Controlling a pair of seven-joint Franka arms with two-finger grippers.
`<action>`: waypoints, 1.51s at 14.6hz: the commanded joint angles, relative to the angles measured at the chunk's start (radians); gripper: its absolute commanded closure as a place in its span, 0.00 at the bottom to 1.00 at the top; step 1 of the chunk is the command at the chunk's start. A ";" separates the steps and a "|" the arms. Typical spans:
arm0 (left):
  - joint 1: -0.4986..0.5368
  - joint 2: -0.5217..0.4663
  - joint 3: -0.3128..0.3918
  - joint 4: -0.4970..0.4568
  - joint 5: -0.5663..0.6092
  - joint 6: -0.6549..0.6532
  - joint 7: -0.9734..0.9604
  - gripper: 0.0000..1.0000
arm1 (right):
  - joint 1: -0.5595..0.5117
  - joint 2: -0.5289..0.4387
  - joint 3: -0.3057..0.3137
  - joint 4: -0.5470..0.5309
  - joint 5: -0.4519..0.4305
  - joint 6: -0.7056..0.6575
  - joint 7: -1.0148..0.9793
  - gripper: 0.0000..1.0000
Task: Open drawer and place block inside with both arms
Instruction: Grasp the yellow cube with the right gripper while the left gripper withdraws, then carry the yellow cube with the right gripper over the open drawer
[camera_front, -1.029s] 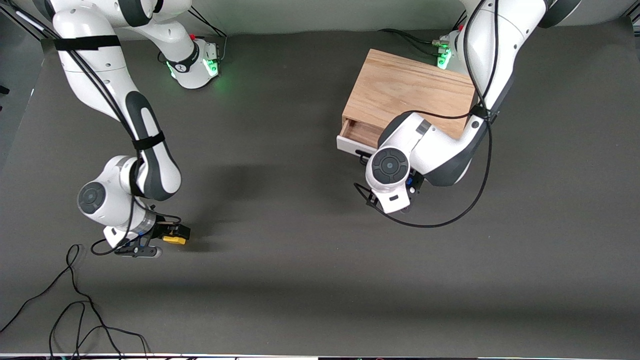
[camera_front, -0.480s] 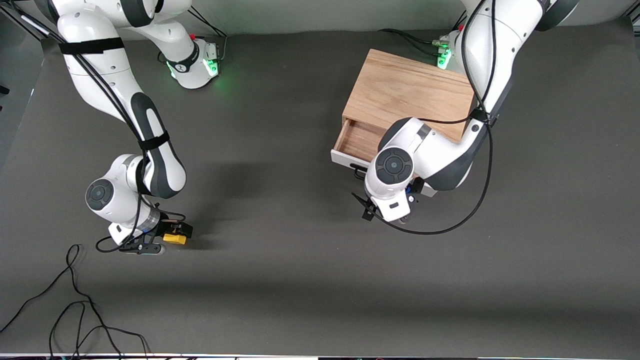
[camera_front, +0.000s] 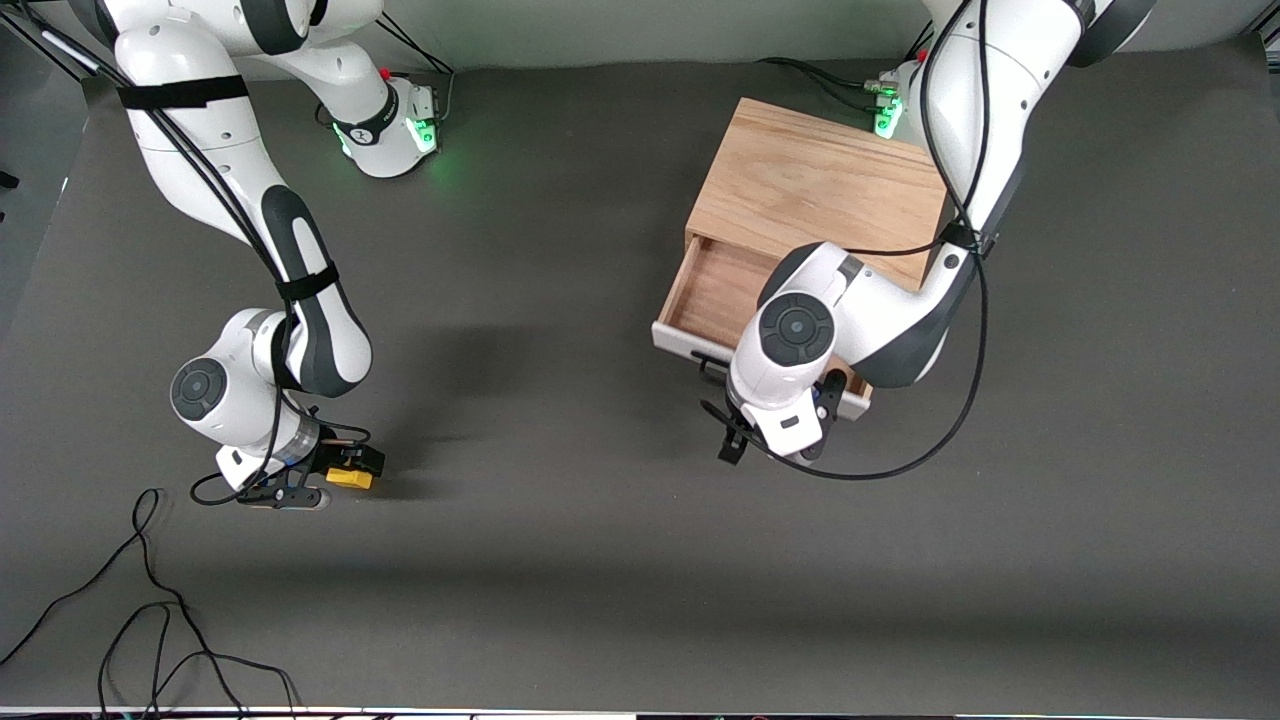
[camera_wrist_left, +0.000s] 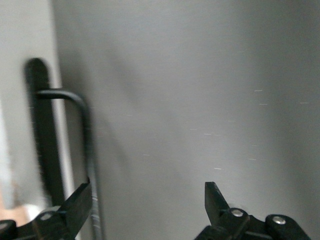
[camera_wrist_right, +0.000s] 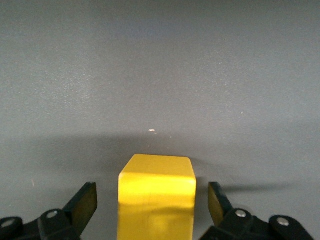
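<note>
My fingers stand on either side of the yellow block in the right wrist view, so my right gripper closes on the yellow block now.
The drawer (camera_front: 712, 292) stands pulled out of the light oak box (camera_front: 820, 185), its wooden bottom bare. Its white front panel (camera_front: 678, 345) faces the front camera. My left gripper (camera_front: 773, 440) hangs open just in front of the panel. In the left wrist view (camera_wrist_left: 148, 192) the black wire handle (camera_wrist_left: 86, 135) runs close beside one fingertip, with nothing gripped. The yellow block (camera_front: 349, 478) sits on the mat toward the right arm's end of the table. My right gripper (camera_front: 335, 481) is low and open around the block (camera_wrist_right: 156, 175), with a gap on each side (camera_wrist_right: 152, 196).
A loose black cable (camera_front: 150, 600) lies on the mat near the front camera at the right arm's end. The left arm's own cable (camera_front: 900, 445) loops beside the drawer. Dark mat lies between the block and the drawer.
The drawer has slid farther out of the box as the left gripper moved toward the front camera. The right gripper shifted slightly around the block, then held still.
</note>
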 joint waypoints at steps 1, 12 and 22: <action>-0.021 0.025 0.022 0.142 0.024 -0.018 -0.010 0.00 | 0.002 0.012 -0.006 0.001 0.015 0.031 -0.046 0.06; 0.371 -0.423 0.007 0.122 -0.231 -0.708 0.912 0.00 | 0.014 -0.065 -0.010 0.064 0.017 -0.140 -0.051 0.84; 0.652 -0.742 0.019 -0.246 -0.214 -0.678 1.757 0.00 | 0.106 -0.134 -0.022 0.716 -0.103 -0.990 0.415 0.84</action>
